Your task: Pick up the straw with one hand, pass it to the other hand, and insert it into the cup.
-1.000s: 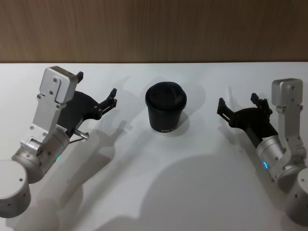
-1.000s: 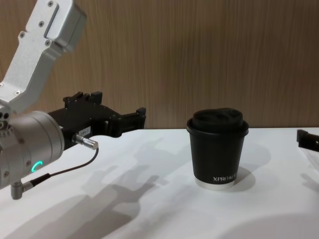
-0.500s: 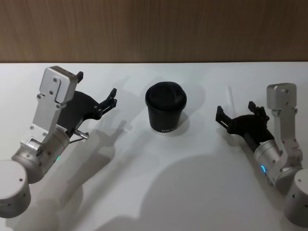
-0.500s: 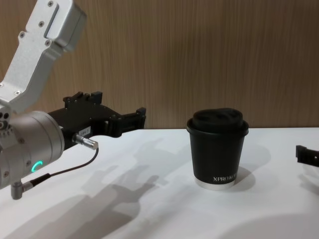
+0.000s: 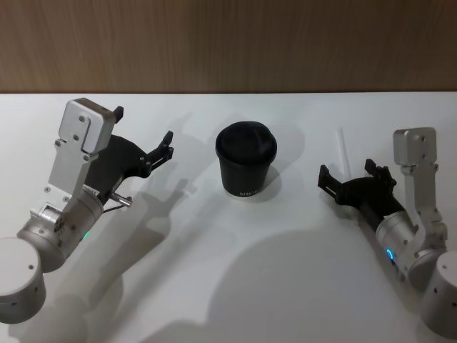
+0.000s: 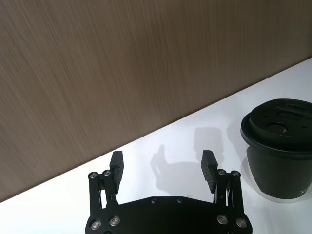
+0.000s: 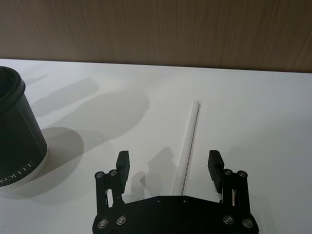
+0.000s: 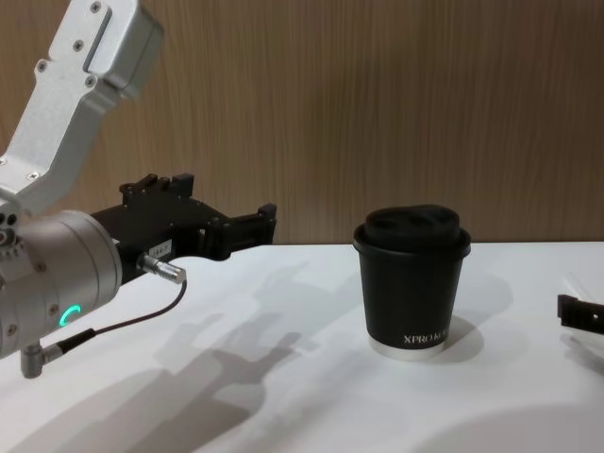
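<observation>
My right gripper should grab the straw by its end (image 5: 348, 174), so the thin white straw's body (image 5: 342, 146) stays free for my left gripper.
The black cup (image 5: 246, 161) with its domed lid stands upright at the table's middle, also seen in the chest view (image 8: 413, 283). The thin white straw (image 5: 342, 148) lies flat on the table to the cup's right. My right gripper (image 5: 348, 171) is open low over the straw's near end. In the right wrist view the straw (image 7: 190, 139) runs forward from between the two spread fingers of the right gripper (image 7: 168, 163), with the cup (image 7: 14, 131) off to one side. My left gripper (image 5: 145, 125) hovers open and empty left of the cup, as the left wrist view (image 6: 162, 163) confirms.
The white table (image 5: 214, 286) ends at a wooden wall (image 5: 228, 43) behind. A thin black cable (image 8: 123, 321) loops under the left wrist. One finger of the right gripper (image 8: 578, 311) pokes in at the chest view's right edge.
My right gripper has drawn back toward me and sunk lower, uncovering more of the straw ahead of it. The left arm and the cup have not moved.
</observation>
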